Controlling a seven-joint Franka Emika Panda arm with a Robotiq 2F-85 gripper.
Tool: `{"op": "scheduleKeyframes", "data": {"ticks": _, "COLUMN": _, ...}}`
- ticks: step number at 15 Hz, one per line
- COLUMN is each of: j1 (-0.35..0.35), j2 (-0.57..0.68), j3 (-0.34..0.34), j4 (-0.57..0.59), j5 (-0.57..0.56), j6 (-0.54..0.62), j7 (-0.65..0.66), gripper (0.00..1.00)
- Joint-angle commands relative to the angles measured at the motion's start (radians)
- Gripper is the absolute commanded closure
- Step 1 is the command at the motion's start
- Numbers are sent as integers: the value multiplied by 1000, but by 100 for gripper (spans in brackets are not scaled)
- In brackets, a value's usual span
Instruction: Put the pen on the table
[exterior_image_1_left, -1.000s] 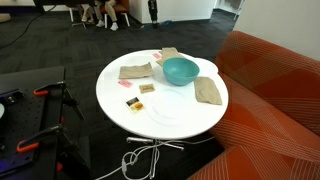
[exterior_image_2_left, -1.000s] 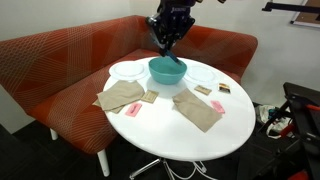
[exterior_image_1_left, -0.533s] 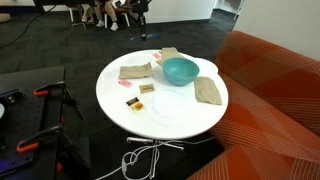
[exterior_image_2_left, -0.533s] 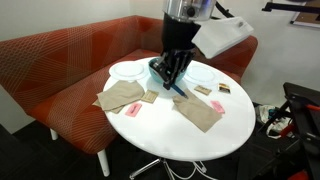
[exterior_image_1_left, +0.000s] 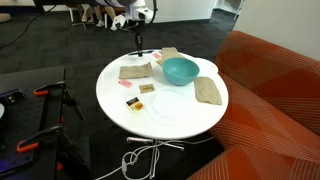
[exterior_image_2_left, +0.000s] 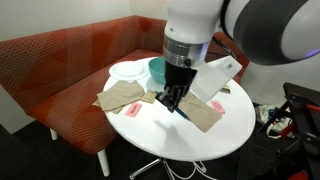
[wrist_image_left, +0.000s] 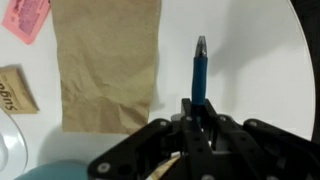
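The pen (wrist_image_left: 200, 72) hangs low over the white table between the napkin and the table's edge and would settle there, so it is now time for my gripper to release it.
My gripper (wrist_image_left: 200, 110) is shut on a blue pen (wrist_image_left: 200, 72) that points out past the fingers over the bare white top of the round table (wrist_image_left: 262, 70). In an exterior view the gripper (exterior_image_2_left: 173, 99) hangs low over the table (exterior_image_2_left: 205, 148) with the pen tip (exterior_image_2_left: 183, 113) above the bare white top, beside a brown napkin. In an exterior view the gripper (exterior_image_1_left: 138, 47) is by the far edge of the table (exterior_image_1_left: 165, 117). I cannot tell whether the pen touches the top.
A teal bowl (exterior_image_1_left: 180, 70) stands mid-table, partly hidden behind the arm (exterior_image_2_left: 156, 68). Brown napkins (wrist_image_left: 108, 65) (exterior_image_1_left: 208, 91) (exterior_image_1_left: 134, 71), a pink packet (wrist_image_left: 28, 18) and small packets (exterior_image_1_left: 146, 89) lie around. An orange-red striped sofa (exterior_image_1_left: 270, 90) is beside the table.
The arm has moved down over the table beside the napkin, still holding the pen.
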Motion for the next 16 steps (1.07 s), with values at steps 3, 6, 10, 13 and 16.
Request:
{"op": "scheduleKeyframes", "data": {"ticks": 3, "j1": 28, "j2": -7, "j3": -29, "j4": -13, "j5": 7, "j6": 25, "j7": -15, "gripper": 55}}
{"op": "scheduleKeyframes", "data": {"ticks": 6, "j1": 28, "j2": -13, "j3": -32, "j4": -17, "j5": 9, "j6": 34, "j7": -18, "gripper": 33}}
{"op": "scheduleKeyframes", "data": {"ticks": 10, "j1": 32, "j2": -17, "j3": -39, "j4": -20, "j5": 11, "j6": 45, "j7": -16, "gripper": 3}}
{"op": "scheduleKeyframes", "data": {"ticks": 13, "j1": 32, "j2": -17, "j3": -40, "j4": -20, "j5": 12, "j6": 46, "j7": -16, "gripper": 0}}
{"op": "scheduleKeyframes", "data": {"ticks": 16, "j1": 31, "j2": -18, "j3": -39, "j4": -19, "j5": 13, "j6": 48, "j7": -19, "gripper": 0}}
